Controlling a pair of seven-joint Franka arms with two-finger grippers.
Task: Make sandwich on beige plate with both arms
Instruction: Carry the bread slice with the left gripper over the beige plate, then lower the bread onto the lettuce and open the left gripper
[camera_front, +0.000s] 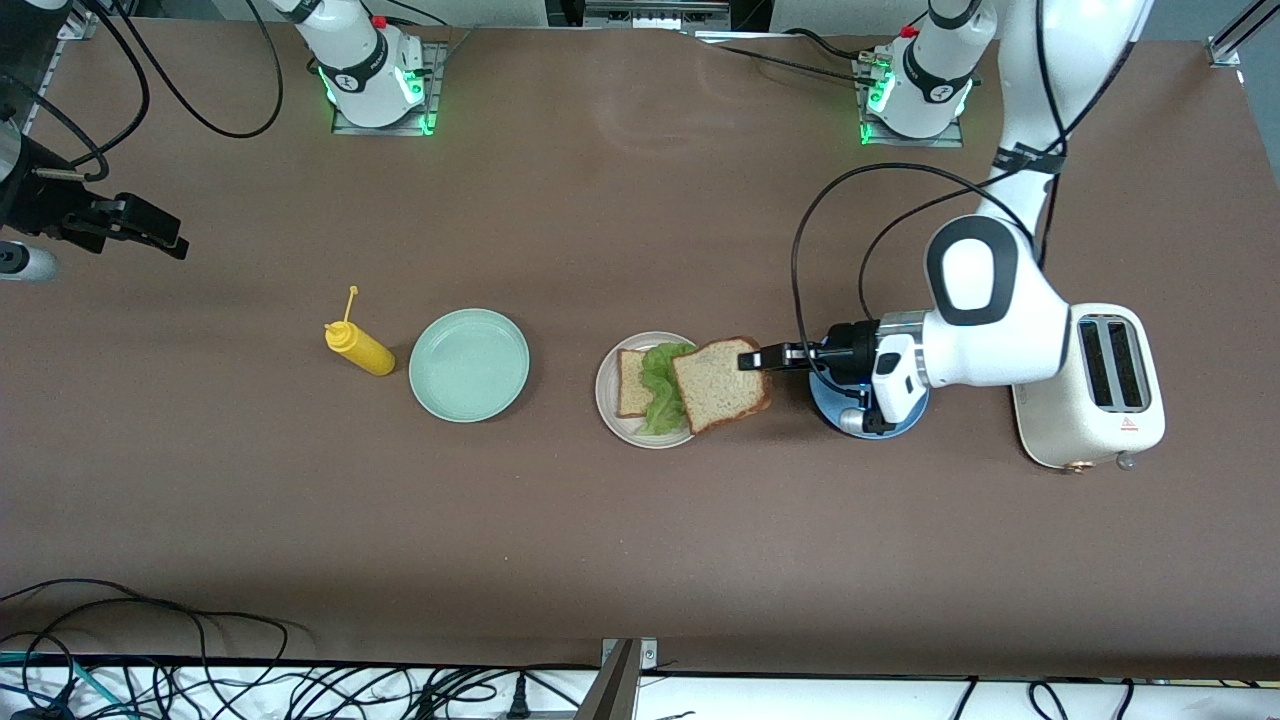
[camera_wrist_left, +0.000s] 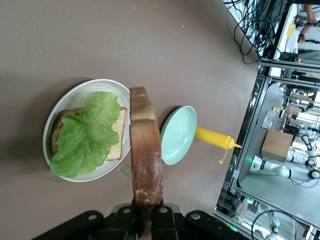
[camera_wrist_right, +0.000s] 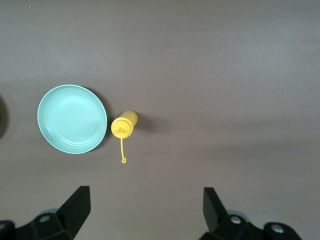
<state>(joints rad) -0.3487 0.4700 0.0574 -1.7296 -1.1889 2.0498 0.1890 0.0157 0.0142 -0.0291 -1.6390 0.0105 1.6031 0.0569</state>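
Note:
I should wait to open my left gripper, because the held bread slice (camera_front: 720, 396) tilts over the beige plate's edge and would miss the lettuce leaf now. I should first move my left gripper about 10 cm across, toward the lettuce, and lower it about 11 cm, then let go of the bread.
On the beige plate (camera_front: 606, 400) (camera_wrist_left: 59, 106) lies one bread slice (camera_front: 630, 384) (camera_wrist_left: 118, 143) with a ruffled lettuce leaf (camera_front: 660, 388) (camera_wrist_left: 86, 137) on top. My left gripper (camera_front: 752, 358) (camera_wrist_left: 148, 220) is shut on the crust edge of a second bread slice (camera_front: 722, 386) (camera_wrist_left: 145, 155). It holds that slice tilted over the plate's edge toward the left arm's end, partly over the lettuce. My right gripper (camera_front: 160, 233) (camera_wrist_right: 146, 205) hangs open with nothing in it, high over the table at the right arm's end, and waits.
A blue plate (camera_front: 835, 415) lies under the left wrist. A white toaster (camera_front: 1095, 385) stands beside it at the left arm's end. A mint-green plate (camera_front: 468, 364) (camera_wrist_right: 72, 119) (camera_wrist_left: 178, 134) and a yellow squeeze bottle (camera_front: 360, 348) (camera_wrist_right: 124, 125) (camera_wrist_left: 212, 137) sit toward the right arm's end.

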